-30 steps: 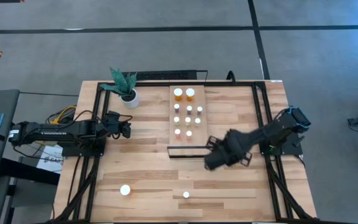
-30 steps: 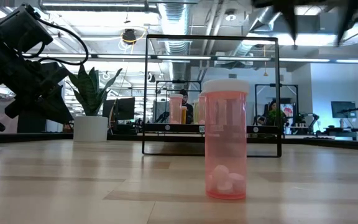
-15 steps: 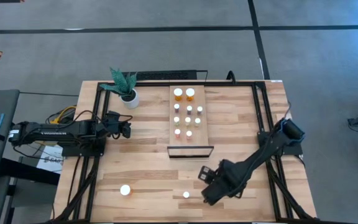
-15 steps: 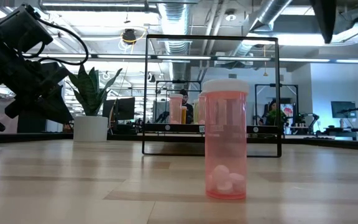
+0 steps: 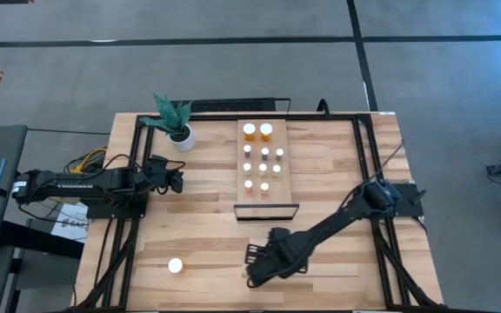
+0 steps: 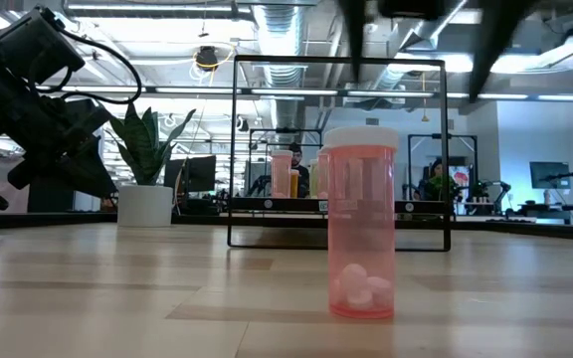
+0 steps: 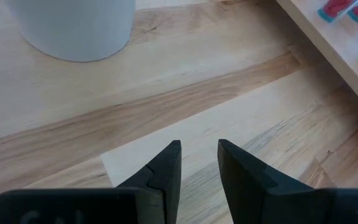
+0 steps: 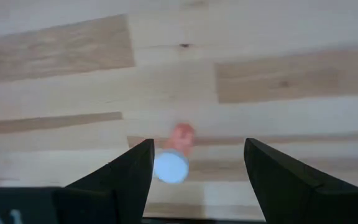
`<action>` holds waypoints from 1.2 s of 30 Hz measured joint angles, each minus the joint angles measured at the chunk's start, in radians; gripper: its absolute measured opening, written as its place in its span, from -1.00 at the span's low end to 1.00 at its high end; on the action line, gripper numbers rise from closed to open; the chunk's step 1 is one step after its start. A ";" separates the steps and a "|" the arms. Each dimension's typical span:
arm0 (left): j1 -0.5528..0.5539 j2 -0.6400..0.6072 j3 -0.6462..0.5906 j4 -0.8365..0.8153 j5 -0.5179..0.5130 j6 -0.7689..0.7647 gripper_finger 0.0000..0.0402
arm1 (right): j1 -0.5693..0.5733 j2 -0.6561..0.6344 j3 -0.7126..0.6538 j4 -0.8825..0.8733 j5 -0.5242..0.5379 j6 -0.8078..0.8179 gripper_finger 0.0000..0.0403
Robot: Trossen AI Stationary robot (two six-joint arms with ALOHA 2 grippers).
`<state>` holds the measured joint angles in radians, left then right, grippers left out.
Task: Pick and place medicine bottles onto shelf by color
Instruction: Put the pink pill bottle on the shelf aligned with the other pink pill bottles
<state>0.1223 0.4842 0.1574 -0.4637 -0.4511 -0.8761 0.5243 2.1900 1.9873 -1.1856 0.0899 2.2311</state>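
My right gripper needs to grab the pink bottle by its body, just below the white cap, next, and then I will put the bottle on the shelf by color.
A small pink-orange medicine bottle with a white cap stands upright on the table near its front edge. My right gripper hangs open above it, pointing down, one finger to either side and touching nothing; in the high view the gripper hides the bottle. Another orange bottle stands to the left of it. The shelf at the table's middle carries several bottles upright. My left gripper rests slightly open at the table's left, short of the plant pot.
A white pot with a green plant stands at the far left, close behind my left gripper. The shelf's black wire frame rises at its near end, behind the bottle. Bare wood lies between the shelf and the front edge.
My right gripper has swung from beside the shelf's near end toward the table's near edge and leftward, sinking and rolling as it went. It now stands over the small bottle, still open. The bottle has stayed put.
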 joint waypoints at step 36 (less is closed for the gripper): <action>0.000 0.000 0.000 0.002 0.000 0.000 -0.55 | -0.037 0.175 0.068 0.186 -0.164 -0.243 0.34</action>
<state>0.1222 0.4840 0.1575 -0.4622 -0.4507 -0.8761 0.4874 2.3651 2.0552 -0.9995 -0.0738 1.9885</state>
